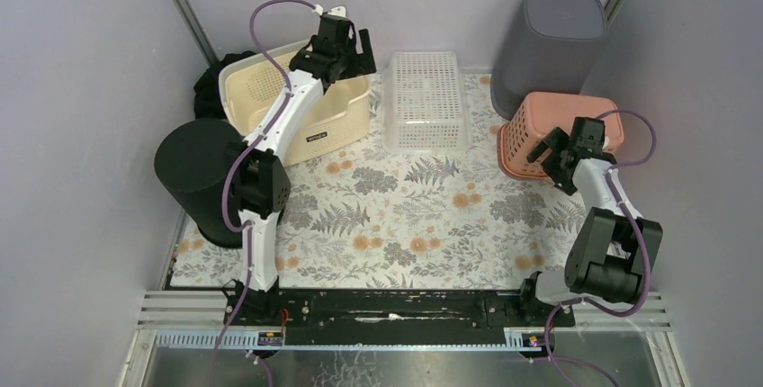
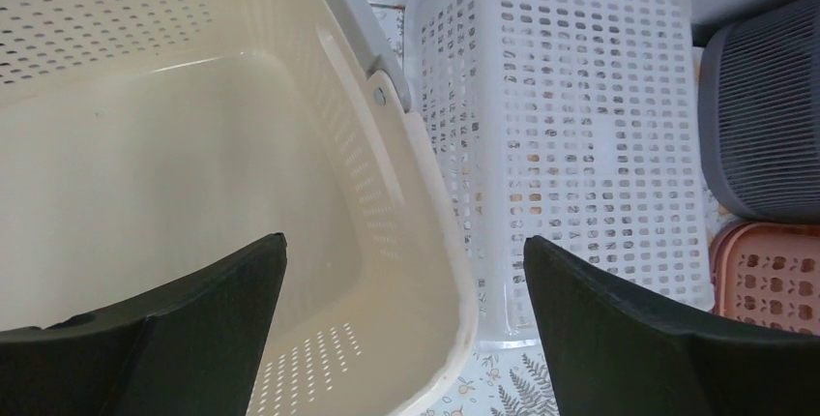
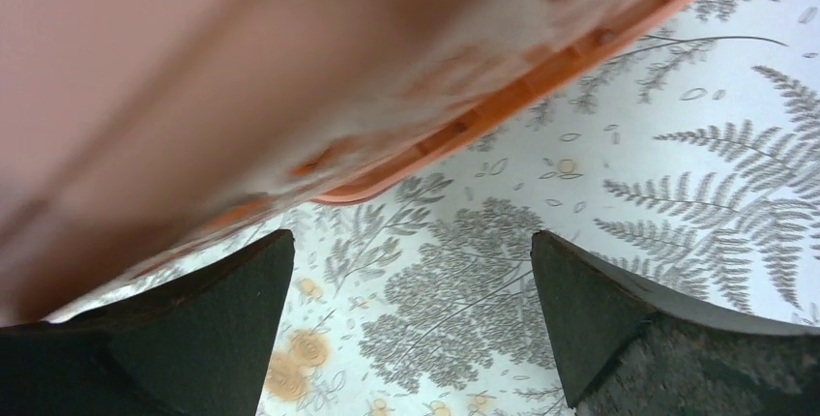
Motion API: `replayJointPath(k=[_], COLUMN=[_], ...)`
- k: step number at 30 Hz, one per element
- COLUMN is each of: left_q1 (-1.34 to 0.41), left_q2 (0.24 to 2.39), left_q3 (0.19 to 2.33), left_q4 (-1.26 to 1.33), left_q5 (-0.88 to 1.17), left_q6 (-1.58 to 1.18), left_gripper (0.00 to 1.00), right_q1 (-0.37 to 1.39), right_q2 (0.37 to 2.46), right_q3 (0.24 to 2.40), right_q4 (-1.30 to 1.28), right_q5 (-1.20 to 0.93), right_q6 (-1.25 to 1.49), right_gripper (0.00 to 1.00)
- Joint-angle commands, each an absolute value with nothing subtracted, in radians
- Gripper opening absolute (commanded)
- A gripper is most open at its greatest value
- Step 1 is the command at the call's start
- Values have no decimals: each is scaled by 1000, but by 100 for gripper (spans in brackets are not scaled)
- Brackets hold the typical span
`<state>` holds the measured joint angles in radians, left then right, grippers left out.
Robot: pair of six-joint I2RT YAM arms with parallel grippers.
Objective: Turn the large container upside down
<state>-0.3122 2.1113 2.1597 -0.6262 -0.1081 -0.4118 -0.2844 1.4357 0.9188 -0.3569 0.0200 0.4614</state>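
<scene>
I need to turn the cream basket upside down. Next, I should grip the large cream basket's rim (image 1: pixel 365 80) (image 2: pixel 441 192) beside the white basket with my left gripper, one finger inside and one outside.
The large cream basket (image 1: pixel 306 108) stands upright at the back left, its opening up; the left wrist view looks into its empty inside (image 2: pixel 184 164). My left gripper (image 1: pixel 353 52) is open above its right rim (image 2: pixel 462 312). In the left wrist view the gripper (image 2: pixel 404 252) has one finger over the basket's inside and the other outside, not touching the wall. My right gripper (image 1: pixel 551 149) is open and empty beside the pink basket (image 1: pixel 553 130). In the right wrist view the gripper (image 3: pixel 411 247) hangs over the floral mat, just below the pink rim (image 3: pixel 464 126).
A white perforated basket (image 1: pixel 425 99) lies bottom up next to the cream one, also in the left wrist view (image 2: pixel 571 126). A grey bin (image 1: pixel 549 45) stands at the back right, a black bin (image 1: pixel 198 175) at the left. Purple walls close three sides.
</scene>
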Motion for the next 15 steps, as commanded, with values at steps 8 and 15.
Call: replayJointPath(k=[8,15], left_q1=[-306,-307], left_q2=[2221,2223], left_q3=[2199,2136], left_q4=[-647,-643], left_q5=[-124,-167], left_q6=[-430,-428], left_gripper=[100,90], right_q1=[-284,-283], right_q2=[1140,1028], right_q3=[885,937], right_q4=[-343,-389], right_q5=[-256,-330], right_q6=[461,463], right_gripper=[100,100])
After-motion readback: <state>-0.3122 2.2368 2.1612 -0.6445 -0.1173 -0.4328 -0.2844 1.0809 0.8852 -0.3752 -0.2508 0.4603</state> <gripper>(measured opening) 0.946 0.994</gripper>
